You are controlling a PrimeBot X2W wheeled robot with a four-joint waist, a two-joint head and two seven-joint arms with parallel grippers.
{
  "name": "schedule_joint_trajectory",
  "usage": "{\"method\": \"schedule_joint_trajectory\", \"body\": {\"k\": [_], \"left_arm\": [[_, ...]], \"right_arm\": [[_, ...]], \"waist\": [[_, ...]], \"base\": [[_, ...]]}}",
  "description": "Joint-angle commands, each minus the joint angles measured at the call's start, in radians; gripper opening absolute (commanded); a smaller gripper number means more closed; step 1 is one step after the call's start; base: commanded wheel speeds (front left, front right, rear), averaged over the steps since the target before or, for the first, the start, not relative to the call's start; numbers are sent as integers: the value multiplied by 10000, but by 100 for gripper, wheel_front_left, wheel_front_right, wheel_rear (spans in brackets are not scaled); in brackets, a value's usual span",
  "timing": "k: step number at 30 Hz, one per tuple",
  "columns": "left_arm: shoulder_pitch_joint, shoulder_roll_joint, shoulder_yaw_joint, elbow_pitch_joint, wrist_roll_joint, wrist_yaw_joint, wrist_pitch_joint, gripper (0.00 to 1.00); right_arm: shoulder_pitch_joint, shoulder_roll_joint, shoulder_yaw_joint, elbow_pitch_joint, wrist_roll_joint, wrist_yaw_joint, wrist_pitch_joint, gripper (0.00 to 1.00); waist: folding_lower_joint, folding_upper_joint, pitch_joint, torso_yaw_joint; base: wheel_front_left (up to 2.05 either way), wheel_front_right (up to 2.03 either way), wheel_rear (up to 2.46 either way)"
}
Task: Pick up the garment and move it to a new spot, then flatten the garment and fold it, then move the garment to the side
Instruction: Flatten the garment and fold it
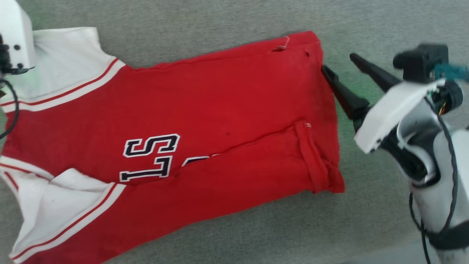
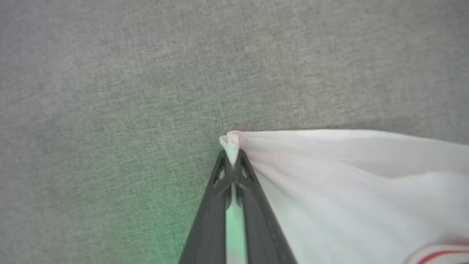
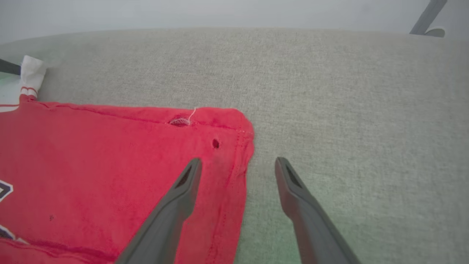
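Note:
My right gripper will next take hold of the red jersey by its hem corner (image 1: 314,40) beside the small hole (image 1: 307,54), so that it can flatten and fold the jersey.
The garment (image 1: 205,121), a red jersey with white sleeves, striped trim and black lettering, lies spread across the grey fabric surface, its lower part folded over the front. In the left wrist view my left gripper (image 2: 231,156) is shut on the corner of a white sleeve (image 2: 348,183). My right gripper (image 1: 339,62) stands open at the garment's far right hem corner. In the right wrist view one of its fingers (image 3: 183,187) is over the red hem (image 3: 234,146) and the other over bare surface, with the right gripper (image 3: 238,165) straddling the edge.
The grey woven surface (image 1: 227,22) extends on all sides of the garment. Its far edge (image 3: 234,31) shows in the right wrist view, with a grey leg-like object (image 3: 427,18) beyond it. My left arm's white housing (image 1: 14,33) sits at the upper left.

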Motion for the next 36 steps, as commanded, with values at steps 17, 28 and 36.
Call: {"method": "schedule_joint_trajectory", "body": {"k": [17, 28, 36], "left_arm": [[-366, -1574, -552, 861, 184, -713, -728, 0], [-634, -1856, -439, 859, 103, -1091, -1456, 0], [-333, -1568, -404, -96, -65, -948, -1199, 0]], "right_arm": [[-3123, -307, 1702, 3878, 547, 2, 4729, 100], [-3159, -1183, 1691, 3587, 1056, -1, 5140, 0], [-2331, -2040, 1177, 2049, 1402, -1, 5003, 0]], "waist": [[0, -1, 93, 1198], [0, -1, -420, 1833], [0, -1, -1139, 2329]], "base": [[0, 0, 0], [0, 0, 0], [0, 0, 0]]}}
